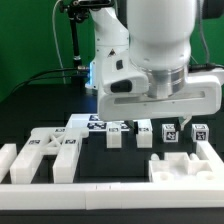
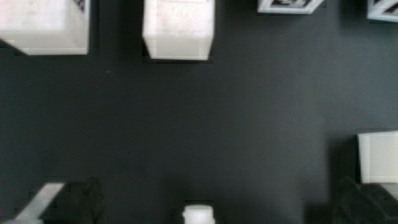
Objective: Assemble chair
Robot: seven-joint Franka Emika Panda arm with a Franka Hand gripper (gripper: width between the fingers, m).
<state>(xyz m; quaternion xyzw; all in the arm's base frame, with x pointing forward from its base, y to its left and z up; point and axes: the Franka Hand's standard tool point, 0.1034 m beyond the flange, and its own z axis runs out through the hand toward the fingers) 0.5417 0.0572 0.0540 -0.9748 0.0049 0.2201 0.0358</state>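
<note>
I should next use my gripper to grab a long white leg by its tagged body, so that the leg can fit into a round socket on the white piece in the corner of the frame.
The chair is in loose white parts on the black table. In the exterior view a tagged flat slab lies at the back, with several small tagged blocks in a row to its right. Two tagged bars lie toward that view's left. The white arm hangs over the row. In the wrist view my gripper is open. Its dark fingers stand far apart over bare table and hold nothing. Two white blocks and two tagged pieces lie ahead, apart from the fingers.
A long white rail runs along the table's front. A U-shaped white piece sits behind the rail at the exterior view's right. Another white part lies close to one finger, and a small white stub shows between the fingers.
</note>
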